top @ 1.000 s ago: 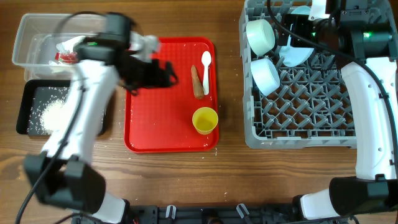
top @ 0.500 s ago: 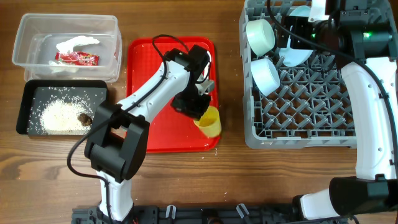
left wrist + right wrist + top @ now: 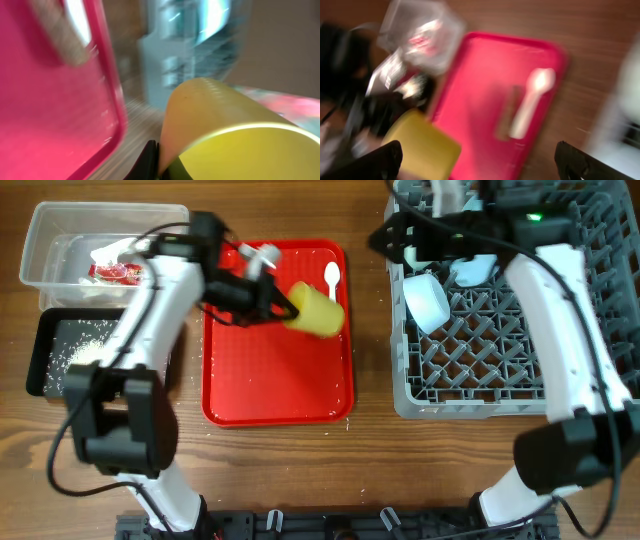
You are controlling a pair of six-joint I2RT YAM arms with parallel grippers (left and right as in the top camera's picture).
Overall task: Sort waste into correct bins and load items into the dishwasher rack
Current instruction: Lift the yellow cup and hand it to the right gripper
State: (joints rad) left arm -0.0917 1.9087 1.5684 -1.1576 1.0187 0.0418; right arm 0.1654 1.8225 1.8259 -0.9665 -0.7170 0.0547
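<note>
Next, my right gripper grabs the yellow cup across its closed base end point(image 3: 334, 318), opposite the pinched rim, and loads the cup rim-first into the rack point(image 3: 480, 380).
The yellow cup point(image 3: 317, 310) hangs tilted over the red tray point(image 3: 270, 380), its rim pinched in my shut left gripper point(image 3: 287, 305). In the left wrist view the cup point(image 3: 225, 130) fills the lower right, with a dark finger point(image 3: 150, 160) against its wall. My right gripper point(image 3: 388, 240) stands open at the rack's left edge, with nothing between its fingers point(image 3: 375, 162). Its blurred view shows the cup point(image 3: 420, 145), the white spoon point(image 3: 532, 100) and the brown stick point(image 3: 507, 112) on the tray. The grey rack point(image 3: 480, 380) holds two pale bowls point(image 3: 425, 300) and the plate point(image 3: 475, 270).
The clear tub point(image 3: 45, 230) at the far left holds the red wrapper point(image 3: 115, 272) and white paper point(image 3: 110, 252). Below it the black tray point(image 3: 50, 330) holds rice point(image 3: 85, 355). The spoon point(image 3: 332, 277) lies at the tray's upper right. My right arm spans the rack.
My left gripper shut on the yellow cup and lifted it off the tray's lower right toward its upper middle. My right arm swung left from the rack's back to its left edge.
</note>
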